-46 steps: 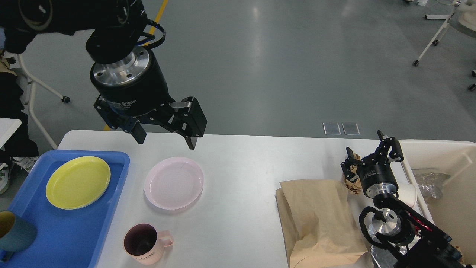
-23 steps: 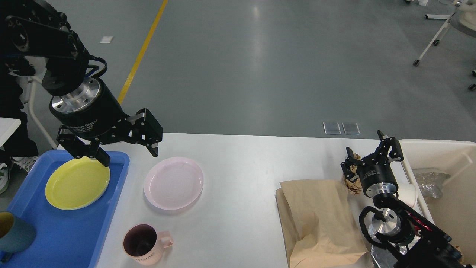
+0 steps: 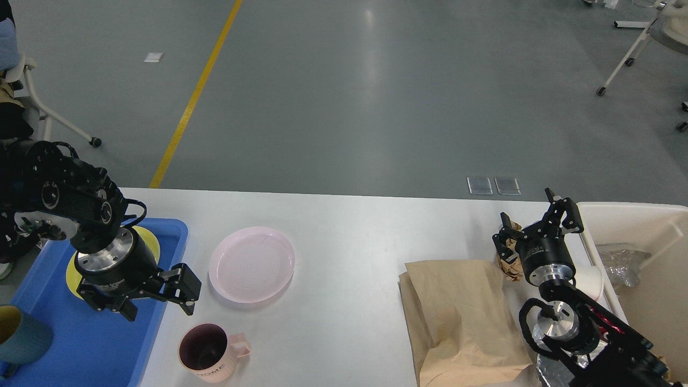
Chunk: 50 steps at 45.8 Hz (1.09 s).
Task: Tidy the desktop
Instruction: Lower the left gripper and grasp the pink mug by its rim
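Next, my left gripper grabs the pink mug by its rim point(image 3: 203, 328), to tidy the mug into the blue tray point(image 3: 91, 349).
The white desktop point(image 3: 349, 226) carries a pink plate point(image 3: 251, 263), a pink mug point(image 3: 207, 352) near the front edge, and a flat brown paper bag point(image 3: 462, 317). My left gripper point(image 3: 158, 310) is open and empty, low over the right rim of the blue tray point(image 3: 91, 349), just up-left of the mug. My left arm hides most of a yellow plate point(image 3: 146, 240) in the tray. My right gripper point(image 3: 532, 226) is open near the desk's right end. A crumpled brown paper ball point(image 3: 509, 267) lies at its left finger.
A teal cup point(image 3: 21, 336) stands at the tray's front left. A cream-white bin point(image 3: 645, 252) at the right holds clear plastic wrap point(image 3: 618, 263). A white cup point(image 3: 590, 279) sits by its wall. Crumpled foil point(image 3: 553, 371) lies under my right arm.
My left gripper has swung down and to the left, from high above the pink plate to low over the tray's edge near the mug. The right arm has not moved.
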{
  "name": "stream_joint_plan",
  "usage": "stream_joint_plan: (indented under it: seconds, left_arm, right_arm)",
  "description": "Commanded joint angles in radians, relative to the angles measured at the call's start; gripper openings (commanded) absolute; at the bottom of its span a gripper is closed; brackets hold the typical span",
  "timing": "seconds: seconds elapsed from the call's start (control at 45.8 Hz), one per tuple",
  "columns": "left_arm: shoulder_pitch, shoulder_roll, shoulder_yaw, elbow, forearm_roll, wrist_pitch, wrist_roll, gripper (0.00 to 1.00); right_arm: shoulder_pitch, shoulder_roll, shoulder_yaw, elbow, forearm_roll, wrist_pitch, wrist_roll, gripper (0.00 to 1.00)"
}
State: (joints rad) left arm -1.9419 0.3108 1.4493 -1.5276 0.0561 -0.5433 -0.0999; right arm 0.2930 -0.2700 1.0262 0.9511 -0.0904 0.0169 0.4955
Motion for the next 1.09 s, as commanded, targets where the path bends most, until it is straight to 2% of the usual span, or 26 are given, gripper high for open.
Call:
stream_joint_plan:
  seconds: [0.0, 0.087, 0.219, 0.437, 0.721, 1.071]
  left_arm:
    - [0.098, 0.013, -0.035, 0.0, 0.119, 0.086, 0.0, 0.93]
    - [0.136, 0.011, -0.035, 0.001, 0.151, 0.14, 0.0, 0.94]
    - [0.199, 0.022, -0.05, 0.003, 0.192, 0.178, 0.0, 0.93]
    - [0.268, 0.004, -0.063, 0.006, 0.189, 0.325, 0.0, 0.93]
    - [0.365, -0.055, -0.087, 0.086, 0.159, 0.416, 0.013, 0.88]
    - [0.406, -0.068, -0.116, 0.09, 0.157, 0.416, 0.013, 0.5]
  right_arm:
    - [0.0, 0.0, 0.0, 0.0, 0.0, 0.0, 0.0, 1.0]
    - [0.0, 0.0, 0.0, 0.0, 0.0, 0.0, 0.0, 1.0]
    - [0.0, 0.0, 0.0, 0.0, 0.0, 0.0, 0.0, 1.0]
    - [0.0, 0.0, 0.0, 0.0, 0.0, 0.0, 0.0, 1.0]
    - [0.0, 0.0, 0.0, 0.0, 0.0, 0.0, 0.0, 1.0]
    - [0.0, 0.0, 0.0, 0.0, 0.0, 0.0, 0.0, 1.0]
